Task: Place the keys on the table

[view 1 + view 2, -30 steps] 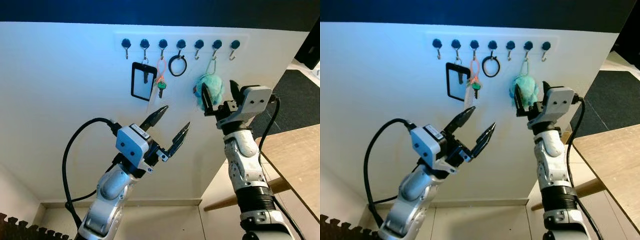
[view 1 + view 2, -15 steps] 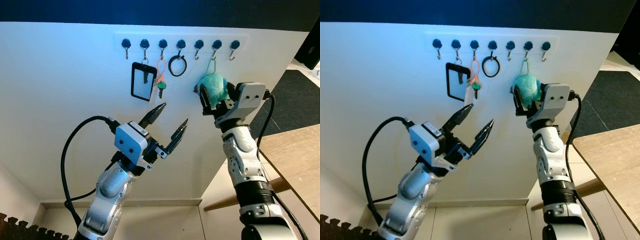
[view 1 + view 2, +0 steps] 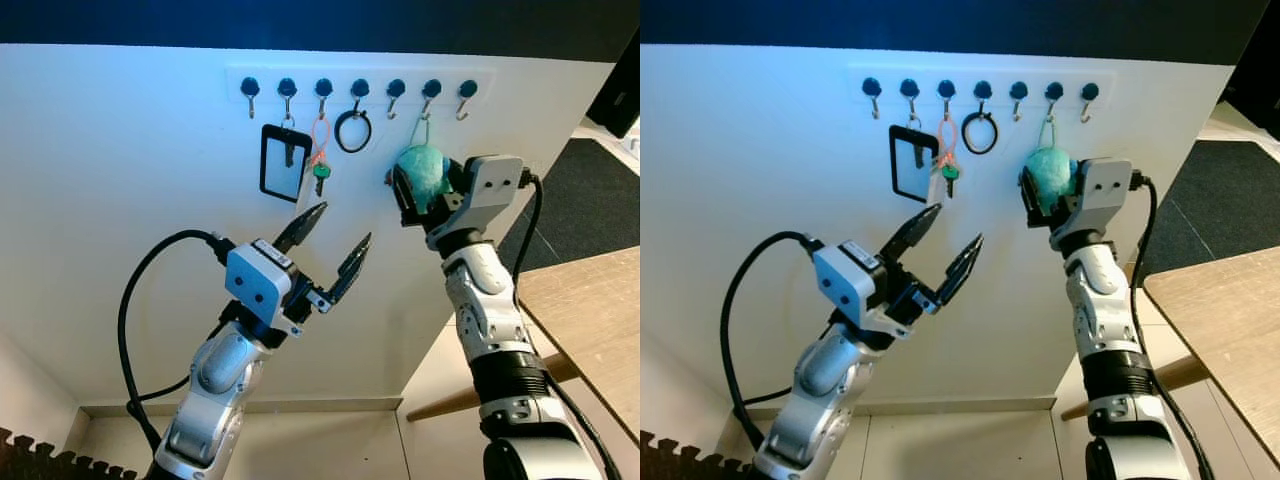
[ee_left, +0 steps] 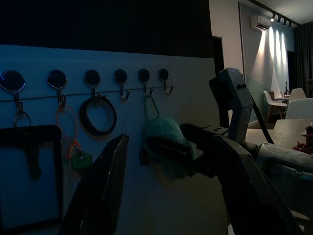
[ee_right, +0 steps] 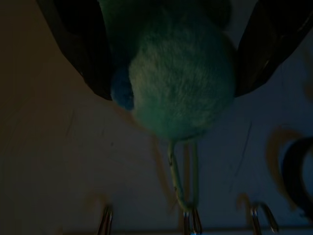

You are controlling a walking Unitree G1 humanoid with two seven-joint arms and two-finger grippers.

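Note:
I should take hold of the keyring by its fluffy body with my right gripper next. Then the teal pompom's thin loop stays free to leave the hook.
A fluffy teal pompom keyring hangs by a thin loop from the sixth hook of a wall rack. My right gripper is raised to the wall and open, one black finger on each side of the pompom. Its fingers lie close against the fluff. A green key on an orange loop hangs from the third hook. Lower and to the left, my left gripper stands open in the air, empty, pointing at the wall.
A black card holder and a black ring also hang on the rack. A wooden table stands at the right, with a dark mat on the floor behind it. The white wall is right in front.
My right gripper has moved up and in toward the wall, so the pompom now sits between its fingers. The left arm has shifted only slightly.

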